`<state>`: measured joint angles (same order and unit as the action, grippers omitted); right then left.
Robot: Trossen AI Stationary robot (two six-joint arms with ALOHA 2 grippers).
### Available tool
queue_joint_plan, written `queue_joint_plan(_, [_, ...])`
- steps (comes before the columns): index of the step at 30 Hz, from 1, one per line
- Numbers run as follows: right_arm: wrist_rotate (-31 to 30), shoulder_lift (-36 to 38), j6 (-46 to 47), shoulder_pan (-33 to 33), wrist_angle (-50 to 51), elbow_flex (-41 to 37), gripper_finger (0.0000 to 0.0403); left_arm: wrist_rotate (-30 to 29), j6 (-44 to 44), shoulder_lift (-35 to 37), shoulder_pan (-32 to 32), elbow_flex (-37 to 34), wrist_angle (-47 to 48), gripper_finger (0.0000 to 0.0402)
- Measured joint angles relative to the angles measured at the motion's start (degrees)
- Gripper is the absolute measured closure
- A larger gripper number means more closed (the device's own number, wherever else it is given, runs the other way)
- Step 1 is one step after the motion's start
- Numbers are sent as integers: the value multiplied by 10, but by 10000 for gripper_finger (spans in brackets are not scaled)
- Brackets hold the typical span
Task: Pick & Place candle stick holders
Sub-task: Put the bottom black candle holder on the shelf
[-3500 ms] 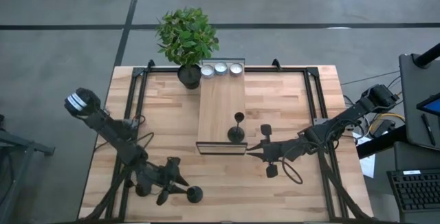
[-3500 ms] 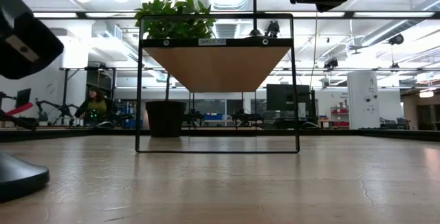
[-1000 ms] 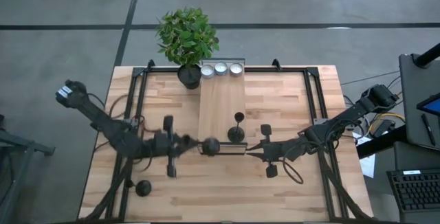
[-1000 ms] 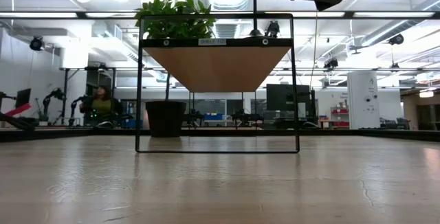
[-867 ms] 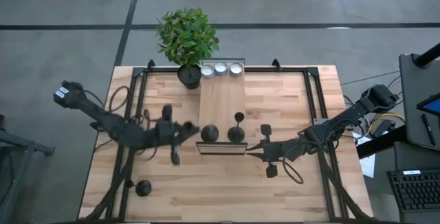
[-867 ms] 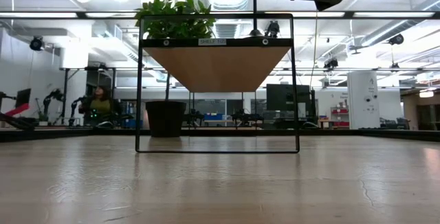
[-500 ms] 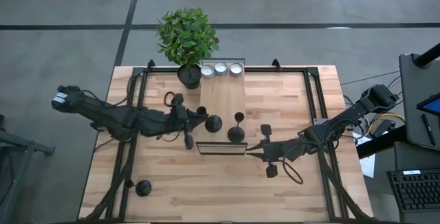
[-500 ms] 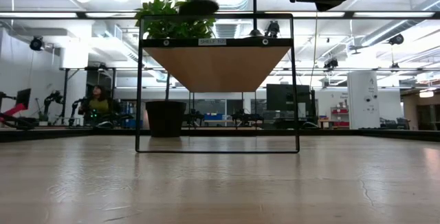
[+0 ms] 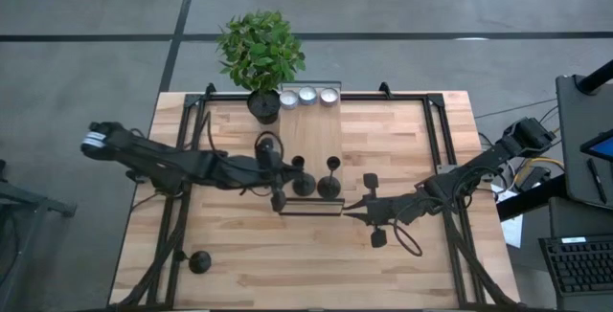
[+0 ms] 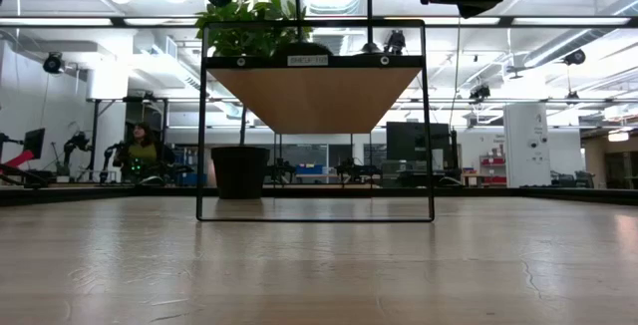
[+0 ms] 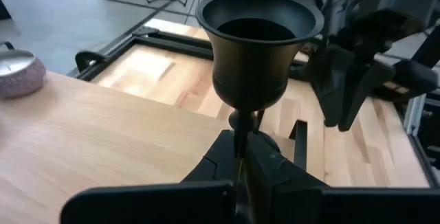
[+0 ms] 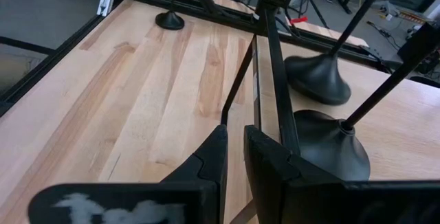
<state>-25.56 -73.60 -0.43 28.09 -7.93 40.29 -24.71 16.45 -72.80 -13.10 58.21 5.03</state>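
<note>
The candle stick holder's domed base is straight below my fingertips at the top of the shelf, so I need to lower my left gripper about 1 cm and stand the holder upright on the wooden shelf (image 9: pixel 308 135) before I open my left gripper.
My left gripper (image 9: pixel 290 171) is shut on a black candle stick holder (image 9: pixel 302 184) over the near left part of the raised wooden shelf (image 9: pixel 308 135). Its domed base (image 10: pixel 299 49) is at the board's top; I cannot tell if it touches. A second holder (image 9: pixel 330 184) stands by its base on the shelf beside it. A third (image 9: pixel 199 262) stands on the table near the left front corner. My right gripper (image 9: pixel 352 207) waits by the shelf frame's near right corner, its fingers (image 12: pixel 218 157) a narrow gap apart with nothing between them. My left gripper pinches the holder's thin stem (image 11: pixel 238 126) between its two fingers, just under the cup (image 11: pixel 260 38). The fingers come nearly level from the table's left and lie across the stem. The holder stands upright in the hold; its base is hidden below the fingers in the wrist view.
Three tealights (image 9: pixel 306 95) sit on the shelf's far end, and a potted plant (image 9: pixel 261 49) stands at the table's far edge beside them. The shelf's thin black frame (image 10: pixel 429 116) rises above the board. Black rails (image 9: pixel 187 159) run along both table sides.
My left gripper has carried the holder from the shelf's near left corner toward the far edge and the right, over the board, then down. The holder's base has sunk from well above the frame to the board's top, beside the standing holder.
</note>
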Motion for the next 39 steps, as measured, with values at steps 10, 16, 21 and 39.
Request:
queue_joint_plan(10, [0, 0, 0, 0, 0, 0, 360, 9, 6, -14, 0, 10, 2, 396])
queue_joint_plan(16, [0, 0, 0, 0, 0, 0, 360, 15, 10, -14, 0, 10, 21, 396])
queue_joint_plan(21, [0, 0, 0, 0, 0, 0, 360, 17, 15, -15, 0, 10, 21, 393])
queue_joint_plan(39, [0, 0, -2, 0, 0, 0, 360, 33, 15, -19, 0, 7, 12, 390])
